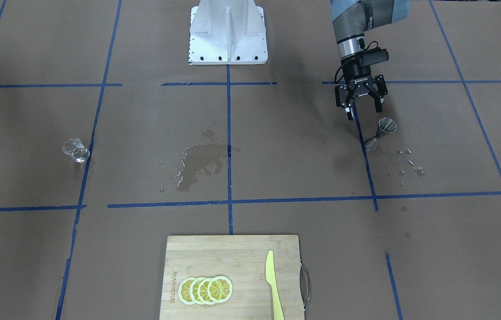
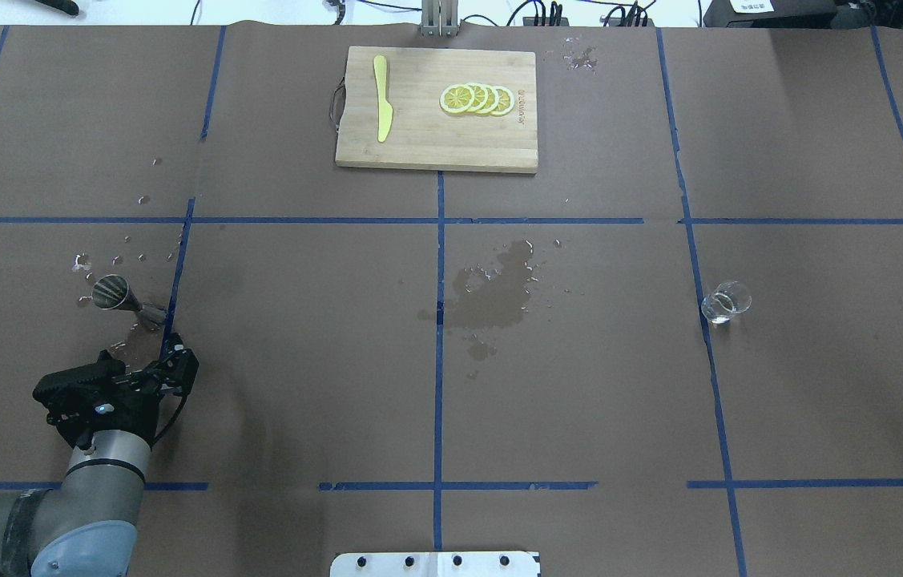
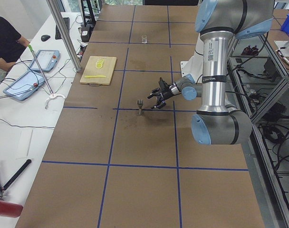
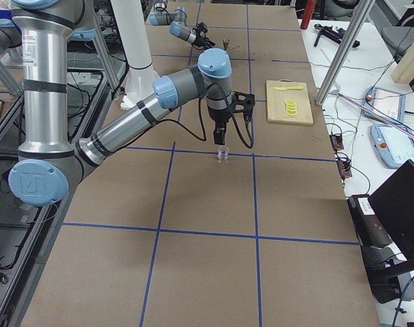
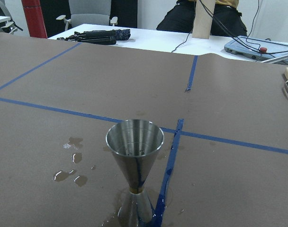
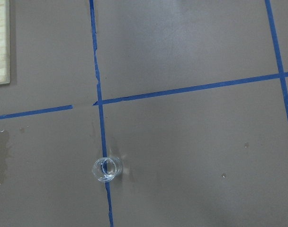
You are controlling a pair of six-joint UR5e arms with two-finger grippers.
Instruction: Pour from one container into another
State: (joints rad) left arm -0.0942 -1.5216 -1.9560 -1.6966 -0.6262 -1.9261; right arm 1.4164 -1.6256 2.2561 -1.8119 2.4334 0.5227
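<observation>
The silver jigger widens above and below its narrow middle (image 1: 376, 138) (image 5: 136, 190). Next, my left gripper closes around that middle, between the jigger's sloping cones.
The clear glass cup (image 1: 75, 150) stands upright on a blue tape line, alone in the front view; it also shows in the overhead view (image 2: 726, 303) and from above in the right wrist view (image 6: 107, 169). The steel jigger (image 1: 381, 133) stands upright on a wet patch, close in the left wrist view (image 5: 134, 156). My left gripper (image 1: 364, 111) hangs open just behind the jigger on the robot's side, holding nothing. My right gripper (image 4: 221, 141) shows only in the exterior right view, above the glass (image 4: 223, 155), open and holding nothing.
A water puddle (image 1: 199, 164) darkens the table's middle, and droplets (image 1: 410, 162) lie beside the jigger. A wooden cutting board (image 1: 232, 253) with lemon slices (image 1: 206, 290) and a yellow knife (image 1: 272, 284) sits at the operators' edge. The white robot base (image 1: 228, 33) is opposite.
</observation>
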